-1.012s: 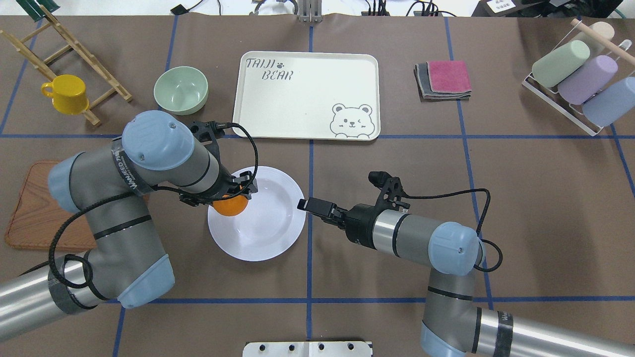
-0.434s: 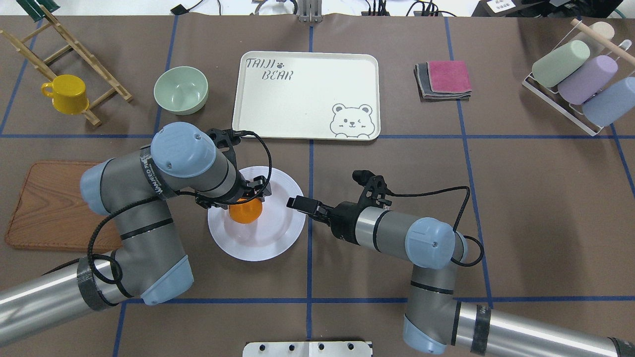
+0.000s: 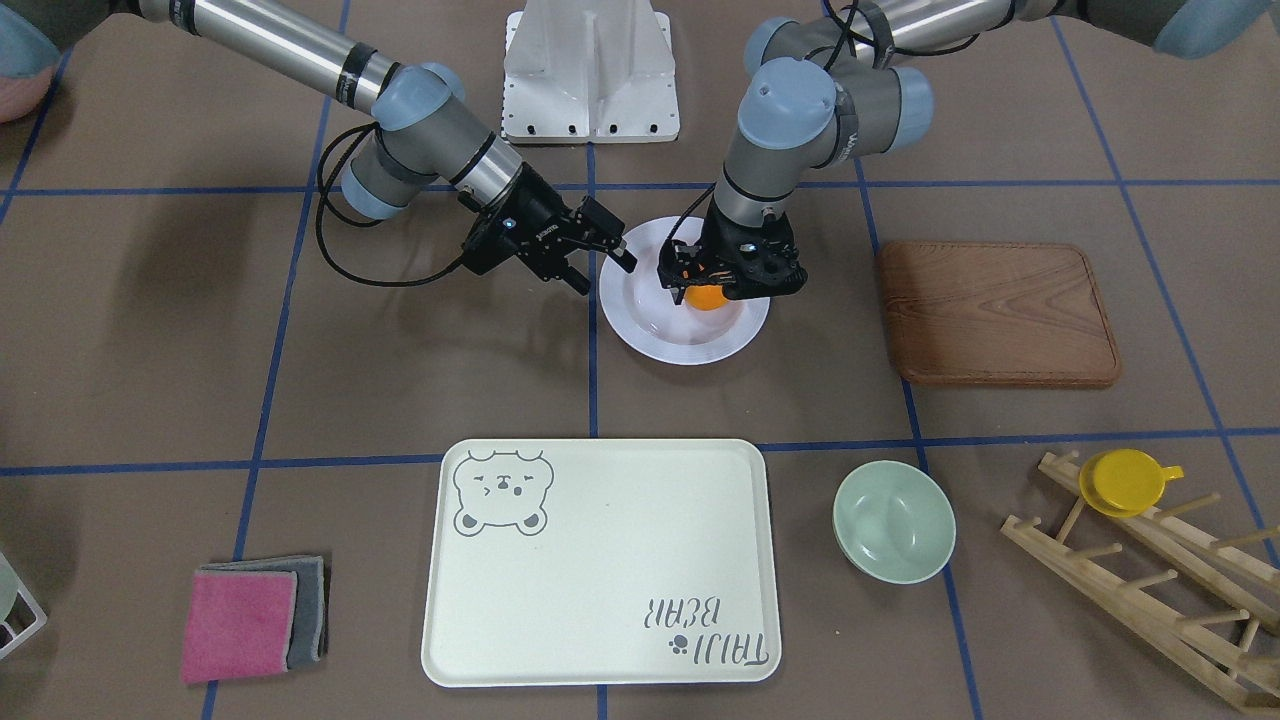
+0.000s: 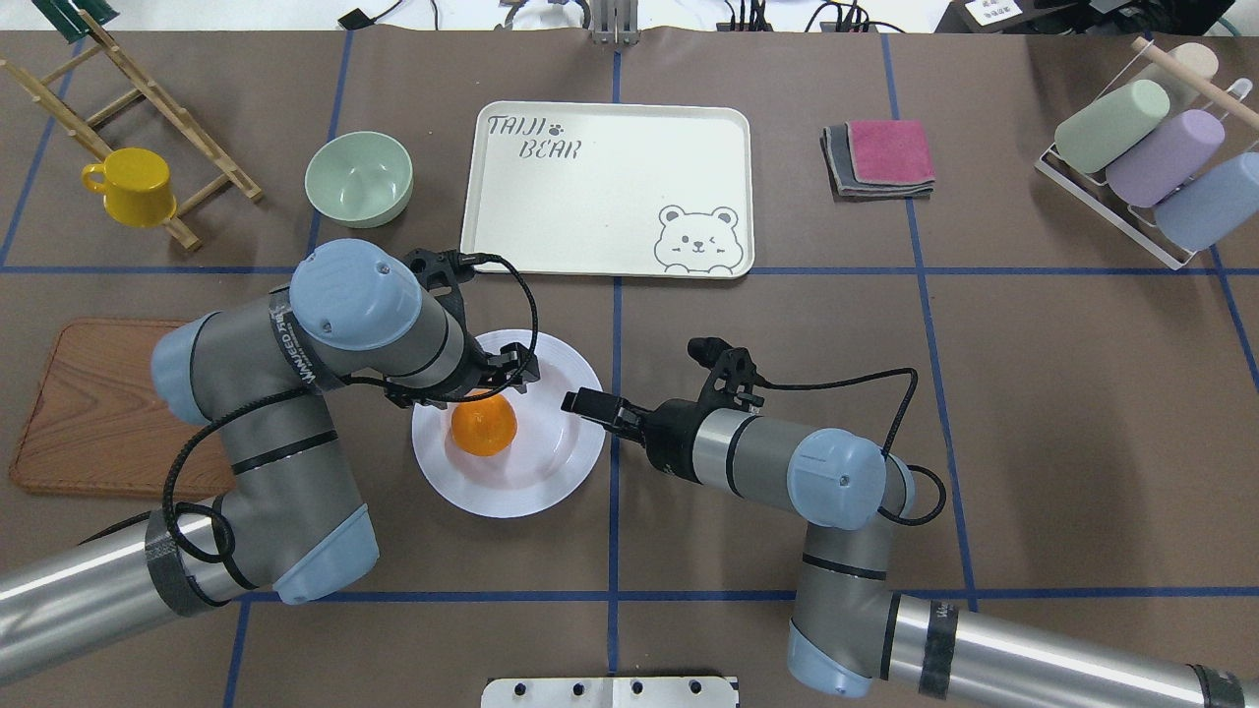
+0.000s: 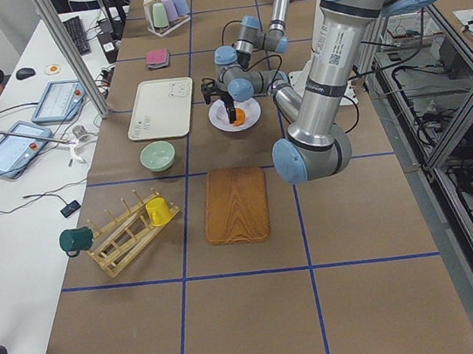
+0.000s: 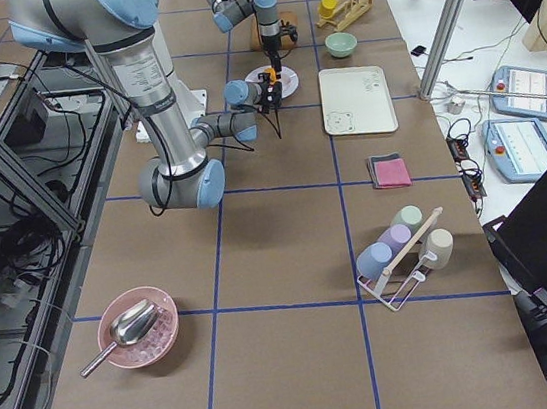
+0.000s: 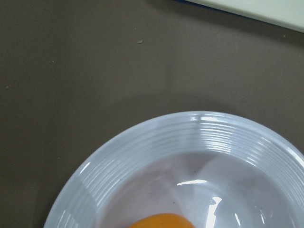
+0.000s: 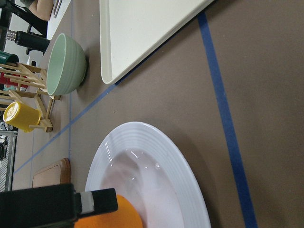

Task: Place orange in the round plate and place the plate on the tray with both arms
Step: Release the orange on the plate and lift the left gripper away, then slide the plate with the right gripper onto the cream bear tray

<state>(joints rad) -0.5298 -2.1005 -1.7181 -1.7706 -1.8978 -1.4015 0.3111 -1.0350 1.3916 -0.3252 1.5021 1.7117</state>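
Observation:
My right gripper should next pinch the plate by its thin rim, because the plate is too wide for the fingers and an orange (image 3: 706, 297) sits in the plate's hollow.
The orange (image 4: 484, 426) rests in the well of the white round plate (image 4: 511, 497), left of its middle. My left gripper (image 4: 492, 382) hangs just above the fruit, and its jaws look open around the top of it. In the front view the orange (image 3: 706, 297) shows below that gripper (image 3: 705, 283). My right gripper (image 4: 580, 403) is open at the plate's right rim, one finger (image 8: 57, 204) reaching over the plate (image 8: 156, 142). The cream tray (image 4: 610, 147) with the bear face lies beyond the plate with nothing on it.
A pale green bowl (image 4: 358, 179) stands left of the tray. The wooden board (image 4: 79, 413) lies at the left, partly under my left arm. A yellow cup (image 4: 131, 185) hangs on a wooden rack, folded cloths (image 4: 880, 157) lie right of the tray, and cups fill a rack (image 4: 1151, 157).
My left arm carried the orange right, from the plate's left rim to its well, and the fruit now sits apart below the fingers. My right gripper slid left to the plate's rim.

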